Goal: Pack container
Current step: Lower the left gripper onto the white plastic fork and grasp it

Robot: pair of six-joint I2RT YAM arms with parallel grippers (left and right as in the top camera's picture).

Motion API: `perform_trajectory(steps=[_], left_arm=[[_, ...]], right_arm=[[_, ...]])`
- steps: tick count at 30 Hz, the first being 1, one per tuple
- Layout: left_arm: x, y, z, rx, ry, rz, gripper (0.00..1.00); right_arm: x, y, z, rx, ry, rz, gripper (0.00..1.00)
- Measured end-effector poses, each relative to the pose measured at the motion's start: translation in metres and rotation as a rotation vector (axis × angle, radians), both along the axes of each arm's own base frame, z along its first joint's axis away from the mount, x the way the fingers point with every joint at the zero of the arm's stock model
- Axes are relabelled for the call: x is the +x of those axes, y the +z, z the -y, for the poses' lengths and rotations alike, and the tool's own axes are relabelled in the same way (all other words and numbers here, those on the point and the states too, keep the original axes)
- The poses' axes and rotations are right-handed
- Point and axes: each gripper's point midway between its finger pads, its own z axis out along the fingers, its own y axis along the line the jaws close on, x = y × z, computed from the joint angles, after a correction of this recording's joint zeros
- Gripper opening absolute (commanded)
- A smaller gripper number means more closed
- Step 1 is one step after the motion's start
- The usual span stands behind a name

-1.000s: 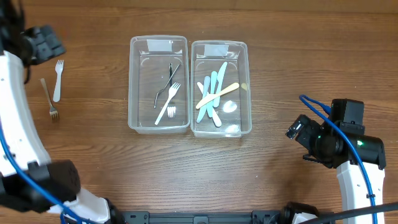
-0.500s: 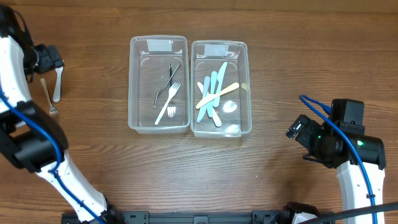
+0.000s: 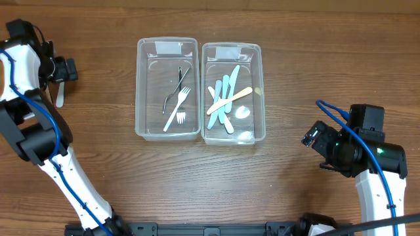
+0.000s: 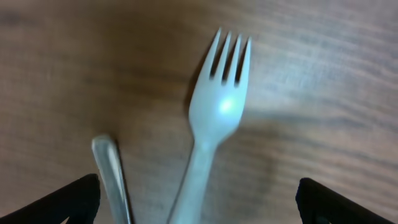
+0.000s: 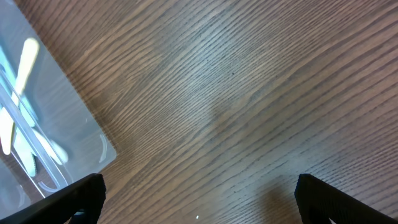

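I will next grab the white plastic fork (image 4: 205, 144) by its head, just below the teeth, with my left gripper. The fork's teeth then stay free, and the fork will lie flat in my grip as I carry it over the container with the forks.
Two clear containers stand side by side mid-table. The left container (image 3: 139, 85) holds metal forks and one white fork. The right container (image 3: 262, 92) holds blue and cream utensils. A white plastic fork (image 4: 217, 118) lies on the wood at the far left, tines away from the wrist camera, with a metal handle (image 4: 112, 180) beside it. My left gripper (image 3: 63, 69) hovers open right over this fork, and both the fork's stem and the metal handle lie between its fingers (image 4: 68, 199). My right gripper (image 3: 314, 140) is open over bare wood at the right.
A corner of the right container (image 5: 43, 130) shows at the left edge of the right wrist view. The left arm's white link (image 3: 29, 111) runs down the table's left edge. A blue cable (image 3: 341, 121) loops over the right arm.
My left gripper has moved down and to the right, from the far left corner to just above the white fork. The right arm has not moved.
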Motion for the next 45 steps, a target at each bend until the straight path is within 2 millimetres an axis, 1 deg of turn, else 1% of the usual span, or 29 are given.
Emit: perform_trajectory(steps=[8, 14, 16, 18, 20, 25, 26, 27, 30, 32, 33, 39, 42, 45], left_arm=[[0.030, 0.008, -0.009, 0.051, -0.048, 0.116, 1.00], [0.046, 0.011, -0.004, 0.038, -0.073, 0.182, 1.00], [0.047, 0.007, 0.000, 0.028, -0.081, 0.181, 1.00], [0.048, -0.002, 0.005, 0.015, -0.089, 0.169, 1.00], [0.047, -0.017, 0.011, -0.005, -0.097, 0.144, 1.00], [0.048, -0.020, 0.015, -0.012, -0.109, 0.141, 0.98], [0.048, -0.020, 0.015, -0.012, -0.110, 0.141, 0.96], [0.048, -0.020, 0.015, -0.012, -0.110, 0.140, 0.90], [0.044, -0.021, 0.016, -0.018, -0.109, 0.123, 0.78], [0.042, -0.021, 0.017, -0.021, -0.114, 0.113, 0.67], [0.040, -0.022, 0.018, -0.023, -0.117, 0.106, 0.63], [0.035, -0.022, 0.020, -0.032, -0.118, 0.081, 0.56], [0.033, -0.022, 0.020, -0.034, -0.117, 0.075, 0.47], [0.032, -0.022, 0.020, -0.035, -0.119, 0.068, 0.45]], right_arm=[[0.000, 0.000, 0.000, 0.000, 0.000, -0.001, 1.00], [0.000, 0.000, 0.000, 0.000, 0.000, -0.001, 1.00], [0.000, 0.000, 0.000, 0.000, 0.000, -0.001, 1.00], [0.000, 0.000, 0.000, 0.000, 0.000, -0.002, 1.00], [-0.001, 0.000, 0.000, 0.000, 0.000, -0.002, 1.00], [-0.001, 0.000, 0.000, 0.000, 0.001, -0.003, 1.00], [-0.001, 0.000, 0.000, 0.000, 0.000, -0.003, 1.00], [-0.001, 0.000, 0.000, 0.001, 0.000, -0.003, 1.00], [-0.001, 0.000, 0.000, 0.001, 0.000, -0.003, 1.00], [-0.001, 0.000, 0.000, 0.001, 0.000, -0.003, 1.00], [-0.001, 0.000, 0.000, 0.000, 0.000, -0.003, 1.00], [-0.001, 0.000, 0.000, 0.000, 0.000, -0.003, 1.00], [-0.001, 0.000, 0.000, 0.000, 0.000, -0.003, 1.00], [-0.001, 0.000, 0.000, 0.001, 0.000, -0.003, 1.00]])
